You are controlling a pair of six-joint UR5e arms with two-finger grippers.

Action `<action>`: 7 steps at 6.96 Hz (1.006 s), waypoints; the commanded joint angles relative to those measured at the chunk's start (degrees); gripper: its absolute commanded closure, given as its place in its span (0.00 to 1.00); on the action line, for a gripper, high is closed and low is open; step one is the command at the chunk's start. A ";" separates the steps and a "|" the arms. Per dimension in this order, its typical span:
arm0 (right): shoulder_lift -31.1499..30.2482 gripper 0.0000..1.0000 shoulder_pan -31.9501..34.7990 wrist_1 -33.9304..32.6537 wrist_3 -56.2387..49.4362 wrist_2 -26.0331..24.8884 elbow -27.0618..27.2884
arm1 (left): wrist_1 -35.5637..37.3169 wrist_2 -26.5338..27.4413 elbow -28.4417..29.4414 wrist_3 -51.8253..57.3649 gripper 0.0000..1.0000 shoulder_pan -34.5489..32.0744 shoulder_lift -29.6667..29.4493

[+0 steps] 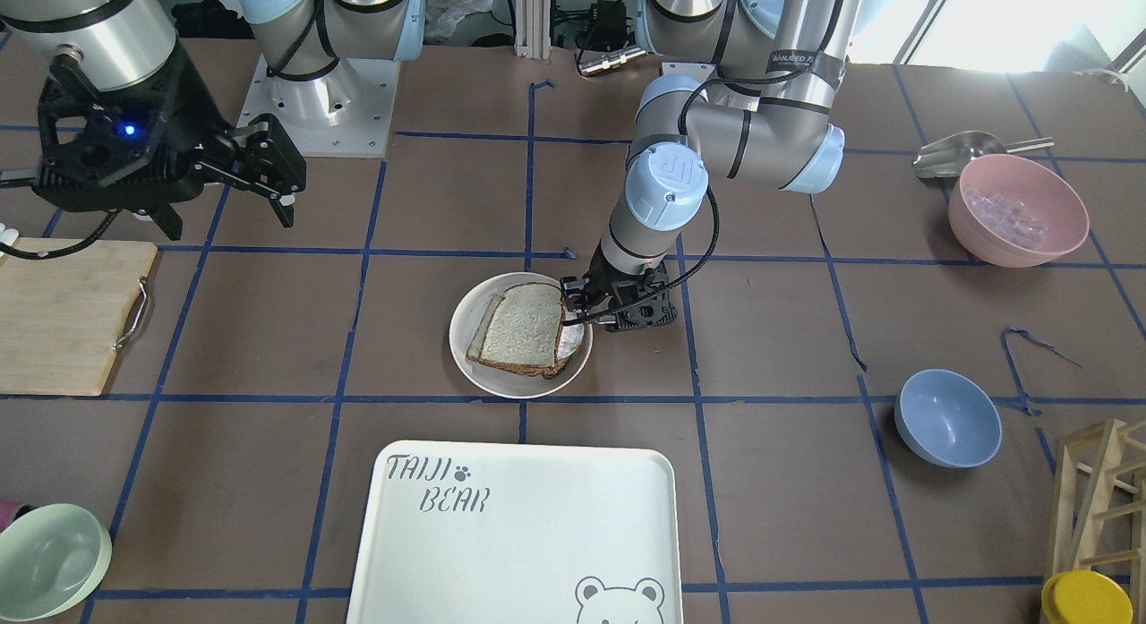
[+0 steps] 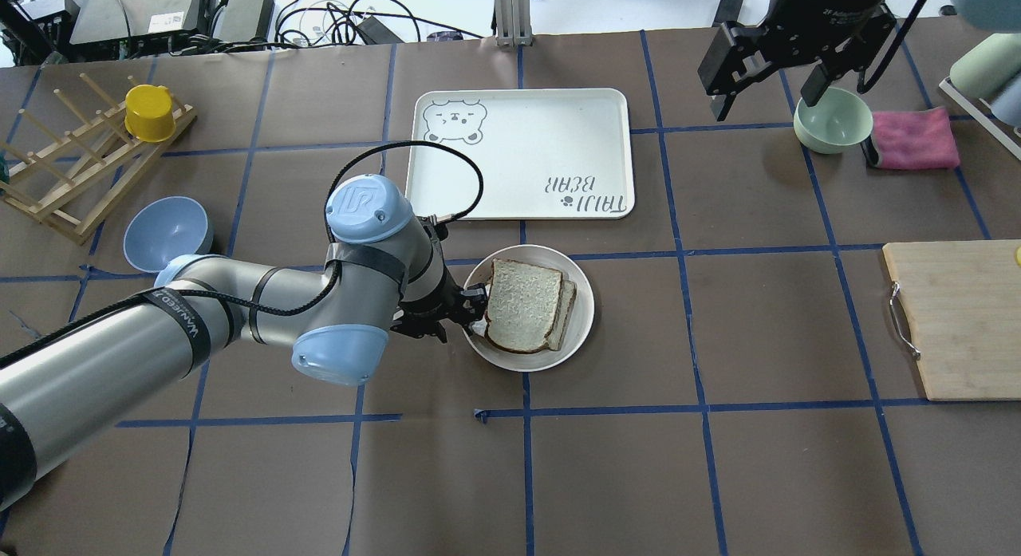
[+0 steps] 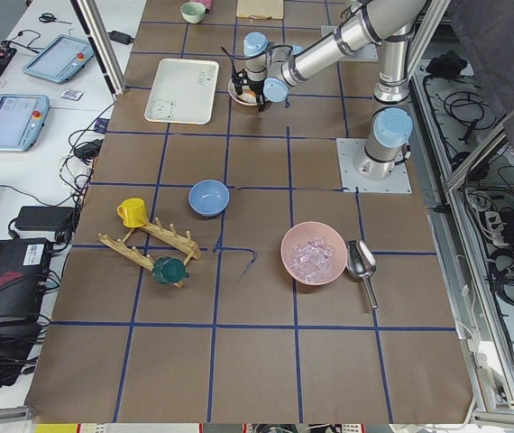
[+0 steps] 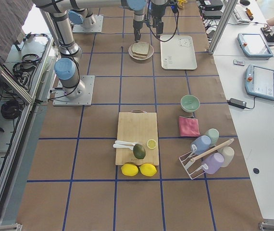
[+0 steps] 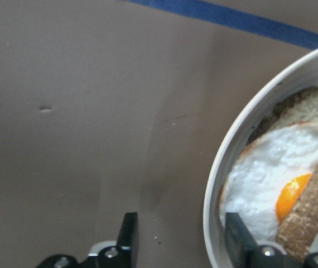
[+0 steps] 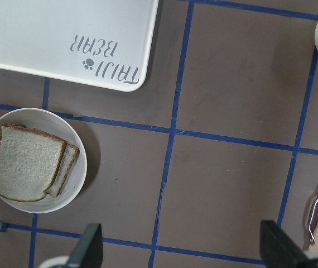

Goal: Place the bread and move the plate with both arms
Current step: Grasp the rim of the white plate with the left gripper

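Note:
The plate with the plate's bread and egg [image 1: 517, 329] needs to be moved, so next I should grab it with my left gripper by its rim [image 1: 585, 343].
The bread [image 1: 524, 324] lies on top of a stack on the round cream plate [image 1: 466, 302], over a fried egg [image 5: 270, 173] and a second slice [image 2: 568, 309]. The bread [image 2: 522, 305] and plate [image 2: 582, 333] sit at mid-table. My left gripper [image 1: 573, 306] is down at the plate's edge, open, with its jaws on either side of the rim [image 5: 220, 167]. It also shows in the overhead view [image 2: 471, 313] and the left wrist view [image 5: 181, 240]. My right gripper [image 2: 766, 93] hangs high, open and empty, far from the plate [image 6: 86, 167].
The "TAIJI BEAR" tray [image 2: 518, 153] lies just beyond the plate. A wooden cutting board [image 2: 957, 317], a green bowl [image 2: 832, 119] and a pink cloth [image 2: 913, 137] are on the right. A blue bowl [image 2: 167, 233] and a wooden rack [image 2: 72, 173] are on the left.

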 commanded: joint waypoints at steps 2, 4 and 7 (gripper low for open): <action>-0.05 0.00 -0.01 -0.09 0.08 0.07 -0.06 | 0.17 -0.45 0.25 0.14 0.89 -0.02 -0.63; -0.14 0.00 -0.01 0.00 0.08 0.24 0.03 | 0.43 -0.54 0.42 0.23 1.00 0.16 -0.72; 0.04 0.00 -0.10 0.00 -0.27 -0.02 0.03 | 0.70 -2.37 0.60 -0.12 1.00 0.77 1.38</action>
